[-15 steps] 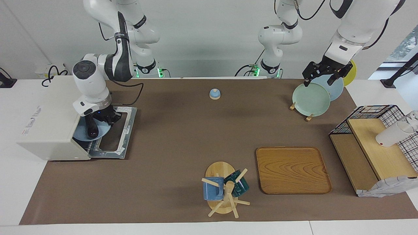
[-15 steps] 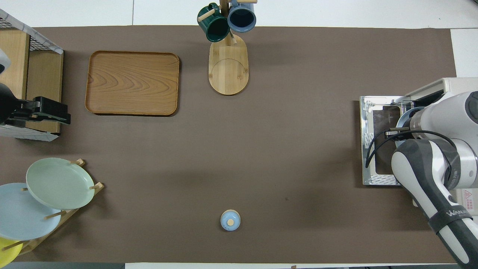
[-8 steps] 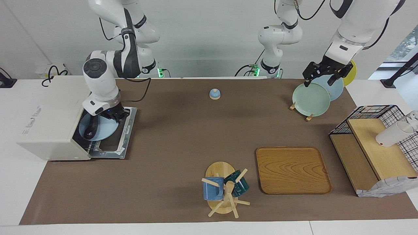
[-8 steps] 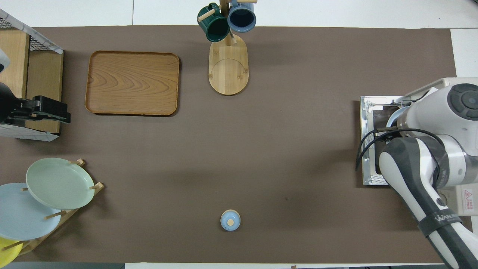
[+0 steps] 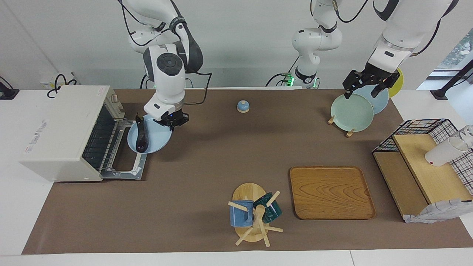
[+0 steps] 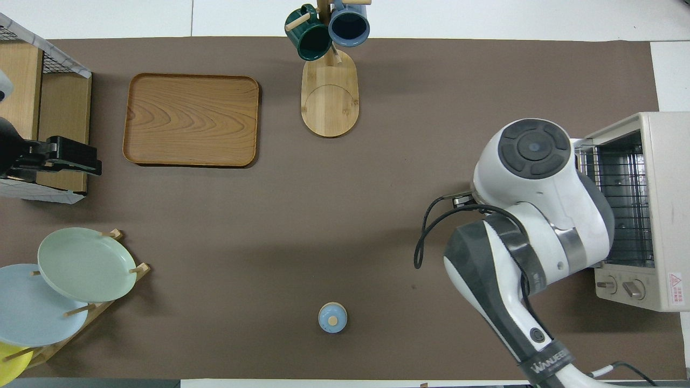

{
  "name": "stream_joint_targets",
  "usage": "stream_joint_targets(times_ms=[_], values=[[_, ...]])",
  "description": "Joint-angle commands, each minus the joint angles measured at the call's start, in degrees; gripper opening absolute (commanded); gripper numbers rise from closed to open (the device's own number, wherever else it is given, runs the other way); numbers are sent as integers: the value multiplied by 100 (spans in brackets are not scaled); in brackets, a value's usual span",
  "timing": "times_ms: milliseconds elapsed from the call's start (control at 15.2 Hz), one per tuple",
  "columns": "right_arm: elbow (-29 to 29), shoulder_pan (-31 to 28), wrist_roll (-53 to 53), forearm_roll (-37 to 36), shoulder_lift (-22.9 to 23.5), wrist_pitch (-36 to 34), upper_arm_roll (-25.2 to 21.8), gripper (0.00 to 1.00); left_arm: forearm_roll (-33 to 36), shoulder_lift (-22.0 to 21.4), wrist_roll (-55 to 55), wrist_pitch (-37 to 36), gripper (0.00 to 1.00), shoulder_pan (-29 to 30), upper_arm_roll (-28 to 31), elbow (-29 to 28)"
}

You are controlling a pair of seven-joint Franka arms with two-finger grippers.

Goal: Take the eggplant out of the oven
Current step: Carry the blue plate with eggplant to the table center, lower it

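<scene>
I need my right gripper to carry the blue plate with the eggplant to the table center next, so that I can finish taking the eggplant out of the oven (image 6: 666, 207).
The eggplant (image 5: 141, 136) is dark and glossy and lies on a light blue plate (image 5: 154, 139). My right gripper (image 5: 170, 123) is shut on the plate's rim and holds it in the air over the edge of the oven's dropped-open door (image 5: 127, 164). The white oven (image 5: 59, 133) stands at the right arm's end of the table with its wire rack bare (image 6: 620, 205). In the overhead view my right arm hides the plate and the eggplant. My left gripper (image 5: 364, 88) is open and waits in the air; it also shows in the overhead view (image 6: 64, 161), at the left edge.
A green plate (image 5: 351, 112) stands in a wooden rack with other plates. A small blue knobbed lid (image 5: 242, 106) sits near the robots. A wooden tray (image 5: 331, 192), a mug tree (image 5: 255, 216) and a black wire basket (image 5: 425, 127) with wooden shelves are farther out.
My right gripper has pulled the blue plate with the eggplant out of the oven and carried it toward the table's middle. The oven's rack now shows bare. The left arm has not moved.
</scene>
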Motion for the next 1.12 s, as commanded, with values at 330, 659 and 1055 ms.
stream_joint_targets(times_ms=[330, 659, 1055], values=[[1740, 1524, 1533, -27, 1688, -480, -2, 0, -35, -76, 24, 123, 100, 113, -53, -85], [2077, 1551, 1578, 104, 2182, 185, 340, 0, -35, -67, 15, 263, 100, 113, -53, -85], [1971, 1832, 1788, 246, 2700, 1487, 402, 0, -87, -67, -11, 290, 100, 105, -53, -85]])
